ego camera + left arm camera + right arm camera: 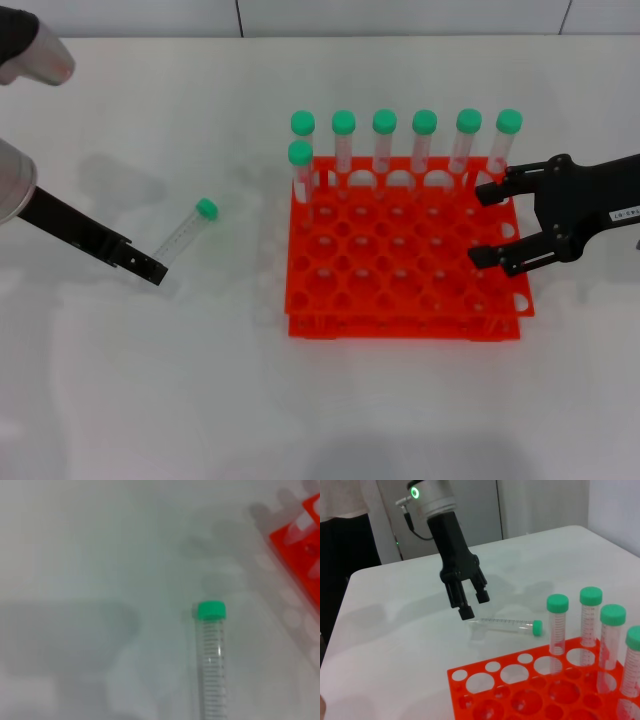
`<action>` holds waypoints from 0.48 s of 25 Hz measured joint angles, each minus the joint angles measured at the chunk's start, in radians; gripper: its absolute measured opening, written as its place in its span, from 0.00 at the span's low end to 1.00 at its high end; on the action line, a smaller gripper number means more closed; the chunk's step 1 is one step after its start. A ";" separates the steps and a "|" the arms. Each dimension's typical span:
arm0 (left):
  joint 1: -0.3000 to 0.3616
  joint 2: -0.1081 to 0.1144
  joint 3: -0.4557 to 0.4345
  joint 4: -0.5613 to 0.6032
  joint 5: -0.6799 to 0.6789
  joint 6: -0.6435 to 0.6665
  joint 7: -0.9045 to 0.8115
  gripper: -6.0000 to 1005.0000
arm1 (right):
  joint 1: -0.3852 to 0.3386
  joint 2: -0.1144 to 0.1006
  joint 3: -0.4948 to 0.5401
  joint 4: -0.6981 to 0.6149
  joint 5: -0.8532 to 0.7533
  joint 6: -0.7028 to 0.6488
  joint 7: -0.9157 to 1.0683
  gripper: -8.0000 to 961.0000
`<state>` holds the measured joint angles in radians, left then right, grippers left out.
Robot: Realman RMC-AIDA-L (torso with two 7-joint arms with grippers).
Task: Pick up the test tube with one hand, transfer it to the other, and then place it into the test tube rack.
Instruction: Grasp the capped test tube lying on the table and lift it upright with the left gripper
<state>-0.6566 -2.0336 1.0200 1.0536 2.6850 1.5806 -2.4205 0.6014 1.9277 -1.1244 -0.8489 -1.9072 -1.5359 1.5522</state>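
Observation:
My left gripper's fingers are above the test tube's bottom end [166, 256] [212, 707], so it isn't time to close on the test tube yet. My left gripper should first go lower.
The test tube [184, 233], clear with a green cap, lies on the white table left of the orange-red rack [400, 326]. My left gripper [152, 270], with the green ring, is open and hangs just above the tube's bottom end; it also shows in the right wrist view [473, 605] over the tube [505, 625]. The left wrist view shows the tube [212, 665] lying cap away, with a rack corner [295, 545]. My right gripper [483, 226], with the white label, is open and empty over the rack's right side.
Several identical green-capped tubes [384, 140] stand in the rack's back row, with one more [300, 170] just in front at the left end. They also show in the right wrist view [557, 625] above the rack [456, 676]. A grey arm segment [35, 50] is at the far left.

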 joint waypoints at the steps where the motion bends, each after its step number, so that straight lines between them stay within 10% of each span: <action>1: -0.003 -0.001 0.001 -0.011 0.004 -0.014 0.001 0.87 | 0.000 0.002 0.000 -0.002 -0.002 0.002 0.000 0.88; 12: -0.042 -0.015 0.027 -0.089 0.020 -0.081 0.002 0.87 | -0.002 0.019 -0.003 -0.005 -0.017 0.020 -0.003 0.88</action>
<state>-0.6989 -2.0488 1.0468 0.9642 2.7055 1.4998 -2.4190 0.5997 1.9463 -1.1273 -0.8544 -1.9247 -1.5155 1.5491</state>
